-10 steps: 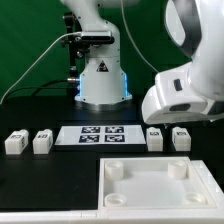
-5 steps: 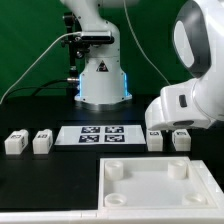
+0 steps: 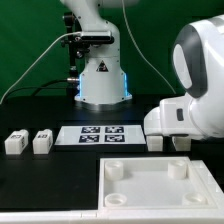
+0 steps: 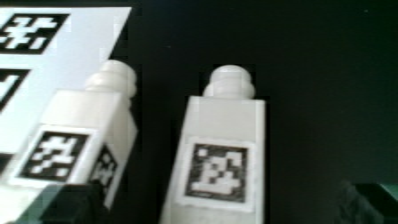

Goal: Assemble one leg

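Note:
My gripper's dark fingers are low on either side of the white leg (image 4: 217, 165), so it is now time to close on the leg.
Several white legs lie on the black table. In the wrist view two legs lie side by side, tags up: one (image 4: 75, 140) next to the marker board (image 4: 45, 40), the other (image 4: 222, 145) directly under my gripper (image 4: 217, 206). The dark fingers (image 4: 63, 205) stand wide apart on either side of that leg, open and not touching it. In the exterior view the arm (image 3: 190, 110) hangs low over these two legs (image 3: 155, 142) (image 3: 181, 143) and hides most of them. Two more legs (image 3: 14, 143) (image 3: 42, 142) lie at the exterior view's left.
The marker board (image 3: 100, 135) lies between the two pairs of legs. A large flat white panel with round corner sockets (image 3: 160, 195) lies at the front. The robot base (image 3: 100, 80) stands behind, with cables to its left.
The arm has come down over the two legs at the exterior view's right and now covers more of them. The legs have not moved.

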`<state>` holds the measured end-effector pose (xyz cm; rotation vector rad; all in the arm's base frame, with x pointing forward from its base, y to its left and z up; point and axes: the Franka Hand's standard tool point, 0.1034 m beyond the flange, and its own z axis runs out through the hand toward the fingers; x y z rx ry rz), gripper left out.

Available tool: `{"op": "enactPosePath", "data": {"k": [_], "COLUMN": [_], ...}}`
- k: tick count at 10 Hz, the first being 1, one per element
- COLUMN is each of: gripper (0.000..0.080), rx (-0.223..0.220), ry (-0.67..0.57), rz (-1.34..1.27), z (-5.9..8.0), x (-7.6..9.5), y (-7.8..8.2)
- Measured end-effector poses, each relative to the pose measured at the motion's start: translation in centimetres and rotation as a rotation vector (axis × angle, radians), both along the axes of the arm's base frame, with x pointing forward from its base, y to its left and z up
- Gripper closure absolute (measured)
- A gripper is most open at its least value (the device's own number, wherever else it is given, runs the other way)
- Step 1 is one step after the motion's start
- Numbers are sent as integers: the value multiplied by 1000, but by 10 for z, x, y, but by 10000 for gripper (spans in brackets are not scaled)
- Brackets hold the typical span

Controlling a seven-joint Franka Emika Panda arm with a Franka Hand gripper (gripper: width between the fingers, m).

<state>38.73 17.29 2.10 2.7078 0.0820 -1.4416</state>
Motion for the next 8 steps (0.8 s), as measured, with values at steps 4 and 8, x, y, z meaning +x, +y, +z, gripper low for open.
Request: {"op": "enactPosePath", "data": {"k": [4,8], "gripper": [150,150], "rx": [12,17], "ry": [-22,-30], "rz": [7,6], "z": [-7,-10], "x": [0,0], "y": [3,3]}}
